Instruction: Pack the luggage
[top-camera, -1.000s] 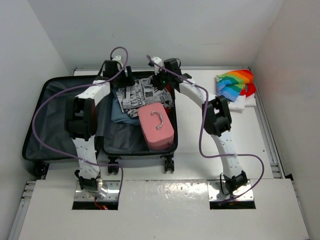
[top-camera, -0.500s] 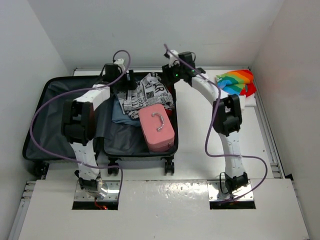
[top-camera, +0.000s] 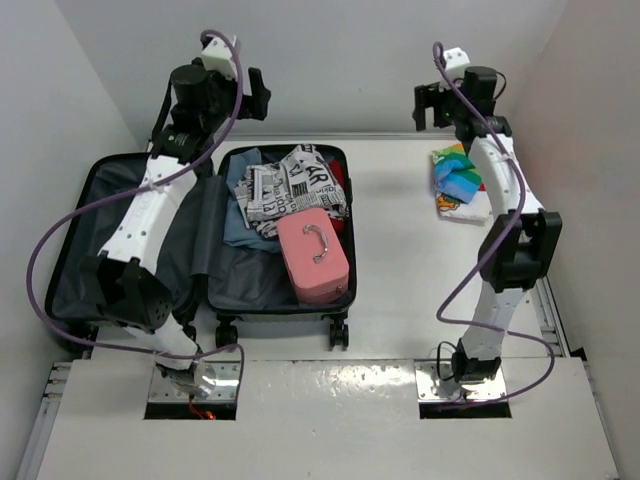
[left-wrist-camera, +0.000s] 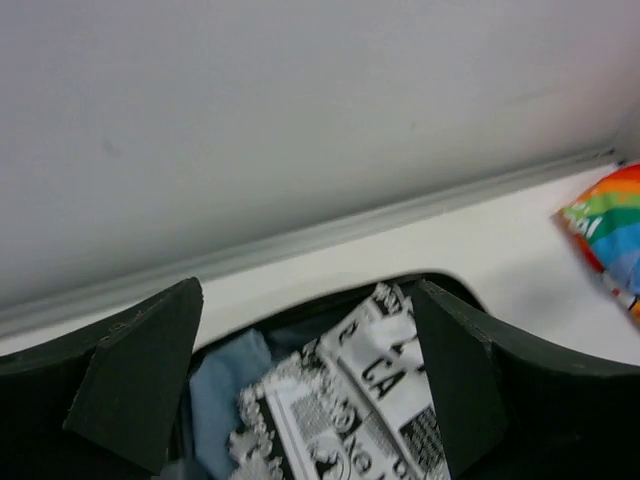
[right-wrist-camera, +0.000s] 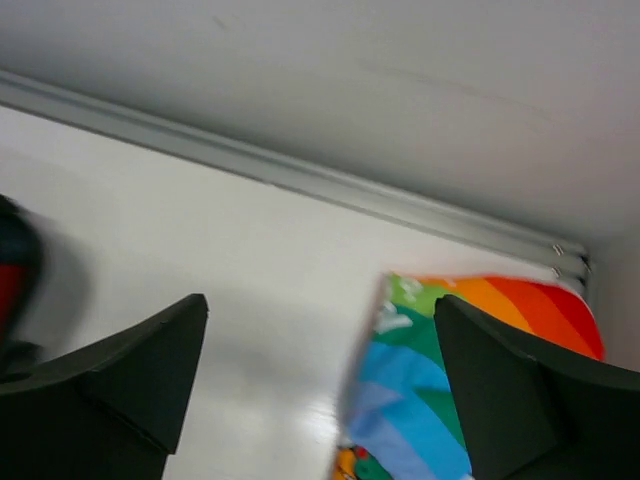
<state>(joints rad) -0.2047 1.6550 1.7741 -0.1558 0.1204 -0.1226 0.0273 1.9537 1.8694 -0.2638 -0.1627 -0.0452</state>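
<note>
The rainbow cloth should be pinched next by its blue edge (top-camera: 453, 182) with my right gripper, to pack it beside the pink box case (top-camera: 312, 255) in the luggage.
The luggage (top-camera: 240, 282) lies open at the left, its lid (top-camera: 90, 240) flat beside it. Inside are a black-and-white newsprint cloth (top-camera: 285, 185), a blue cloth (top-camera: 238, 228) and a pink box case (top-camera: 312, 255). My left gripper (top-camera: 240, 98) is raised above the luggage's far end, open and empty. Between its fingers the left wrist view shows the newsprint cloth (left-wrist-camera: 350, 400) and blue cloth (left-wrist-camera: 225, 390) far below. My right gripper (top-camera: 440, 102) hangs high at the back right, open. Its wrist view shows a rainbow cloth (right-wrist-camera: 450, 400) below it, untouched.
The rainbow cloth (top-camera: 462, 175) lies on a white item near the right wall. The back wall is close behind both grippers. The luggage's wheels (top-camera: 338, 330) face the arm bases. Purple cables loop off both arms.
Both arms rose from the luggage's far end. The right gripper opened, left the newsprint cloth in the luggage and swung right over the rainbow cloth. The left gripper opened a little wider.
</note>
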